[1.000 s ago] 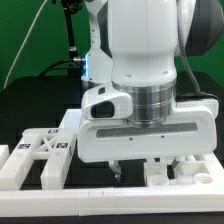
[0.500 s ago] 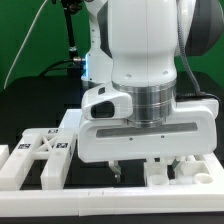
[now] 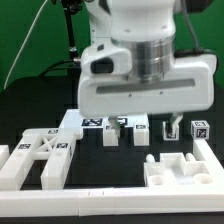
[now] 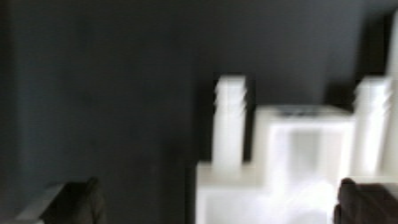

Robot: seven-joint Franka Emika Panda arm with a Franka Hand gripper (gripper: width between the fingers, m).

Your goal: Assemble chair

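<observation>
My gripper next picks up the tagged chair leg by its flat sides [image 3: 140, 134] beside the tag, so that it can fit the tagged chair leg onto the chunky part.
The chair lies in loose white parts on the black table. A cross-braced part [image 3: 40, 152] sits at the exterior view's left. A row of small tagged blocks [image 3: 118, 128] runs along the back, and a chunky part [image 3: 180, 170] with upright stubs stands at the front right. My gripper [image 3: 138, 120] hangs above the row, its big white hand well clear of the table. In the blurred wrist view the gripper [image 4: 217, 205] is open. Its dark fingertips [image 4: 71, 200] stand far apart, with nothing held between them. A white part with posts [image 4: 302, 140] lies below them.
A long plain white rail [image 3: 110, 197] runs along the front edge, with another at the exterior view's right [image 3: 212, 160]. A black pole and cables stand behind at the left [image 3: 68, 50] against a green backdrop.
The arm has lifted up and away from the front of the table. That uncovers the row of tagged blocks behind it. The jaws stay wide open.
</observation>
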